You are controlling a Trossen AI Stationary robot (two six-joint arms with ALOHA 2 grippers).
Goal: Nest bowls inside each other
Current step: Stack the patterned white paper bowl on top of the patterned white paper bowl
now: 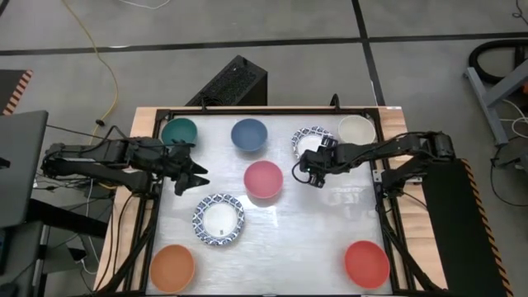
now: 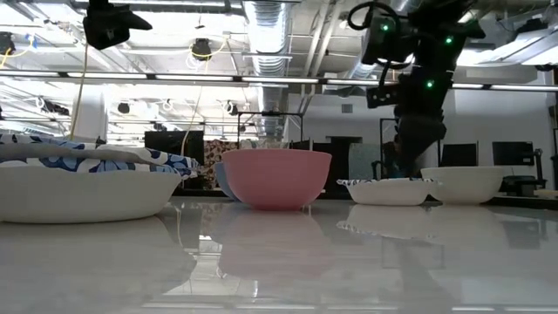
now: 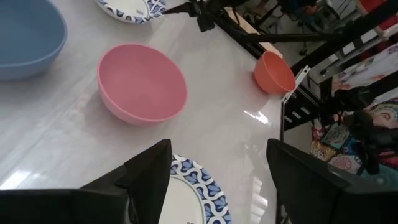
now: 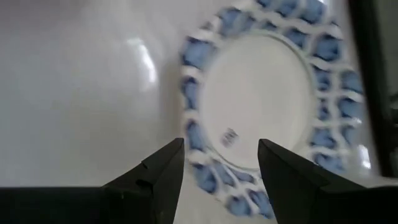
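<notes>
My right gripper grabs the small patterned bowl by its blue-patterned rim (image 4: 227, 184) next, to nest it inside the other one.
Eight bowls stand upright on the white table. Along the far edge are a teal bowl (image 1: 179, 130), a dark blue bowl (image 1: 249, 134), a white bowl with a blue-patterned rim (image 1: 306, 138) and a cream bowl (image 1: 356, 129). A pink bowl (image 1: 263, 179) sits mid-table and a second patterned bowl (image 1: 219, 219) nearer. An orange bowl (image 1: 172, 267) and a red bowl (image 1: 366, 263) stand at the near corners. My right gripper (image 4: 221, 165) hovers open over the near rim of the far patterned bowl (image 4: 261, 106), touching nothing. My left gripper (image 1: 198, 163) is open, raised between the teal bowl and the near patterned bowl (image 3: 193, 193).
A black frame (image 1: 247, 111) borders the table. Bare tabletop (image 1: 313, 231) lies between the pink and red bowls. A black box (image 1: 231, 81) and a yellow cable (image 1: 107, 66) lie on the floor beyond the far edge.
</notes>
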